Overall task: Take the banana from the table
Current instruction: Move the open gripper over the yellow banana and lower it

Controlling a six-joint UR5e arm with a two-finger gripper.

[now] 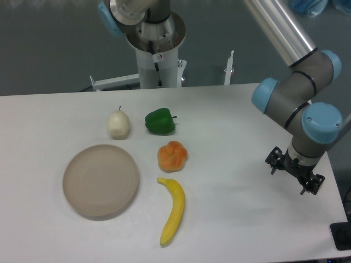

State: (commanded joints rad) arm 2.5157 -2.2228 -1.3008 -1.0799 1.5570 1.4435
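Observation:
I need to pick up the banana, so my gripper should grip it by its curved middle [178, 206] next.
The banana [174, 212] lies flat on the white table [247, 219] near the front, its darker stem end pointing up towards the orange fruit. It is bright yellow and curves slightly. My gripper [292, 176] hangs over the table's right side, well to the right of the banana and not touching it. Its black fingers [274, 160] stand spread apart with nothing between them, so it is open.
A lumpy orange fruit [173, 156] sits just above the banana's stem. A round tan plate [100, 181] lies to the banana's left. A green pepper [160, 121] and a pale pear-like fruit [118, 124] sit further back. The arm's base [156, 49] stands behind the table.

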